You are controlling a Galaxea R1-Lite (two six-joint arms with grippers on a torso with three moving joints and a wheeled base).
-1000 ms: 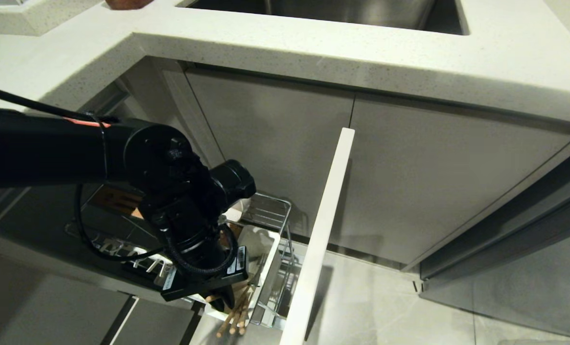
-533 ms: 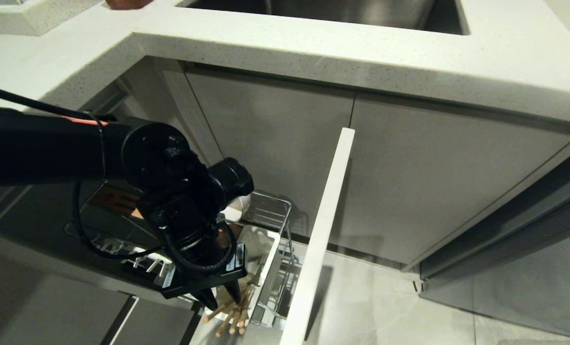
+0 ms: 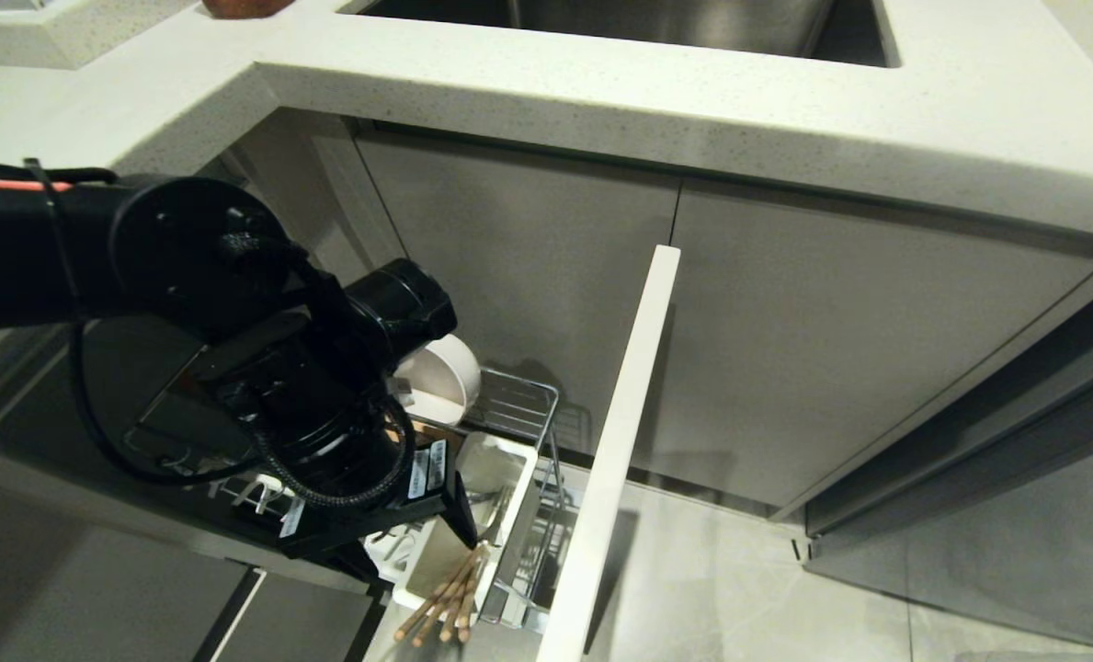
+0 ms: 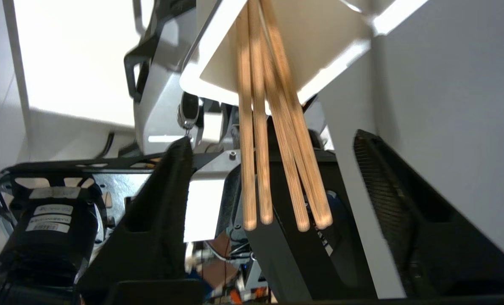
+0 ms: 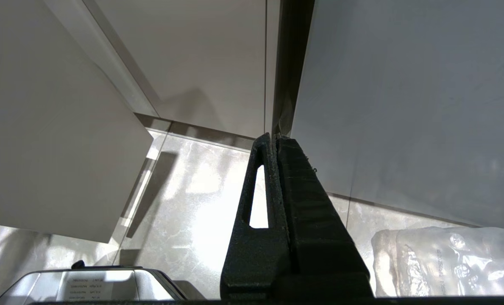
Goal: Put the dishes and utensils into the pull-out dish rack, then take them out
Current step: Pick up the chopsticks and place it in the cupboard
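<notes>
My left gripper should next lift away from the chopsticks and leave them in the caddy, because the sides of the caddy already close around the lower part of the chopsticks.
The pull-out dish rack stands drawn out below the counter, its pale front panel edge-on. Several light-wood chopsticks lean out of its white caddy. A slim shiny handle rests in the same caddy. A cream-white bowl stands on edge behind. My left gripper is open just above the chopstick ends, its fingers wide on either side without touching them. My right gripper is shut on nothing, low by the cabinets.
The speckled countertop with the steel sink overhangs the rack. Closed grey cabinet doors are to the right, tiled floor below. A crumpled clear plastic bag lies on the floor near the right gripper.
My left gripper has opened and let go of the chopsticks, which stay in the caddy. The arm has lifted up and away, uncovering the bowl.
</notes>
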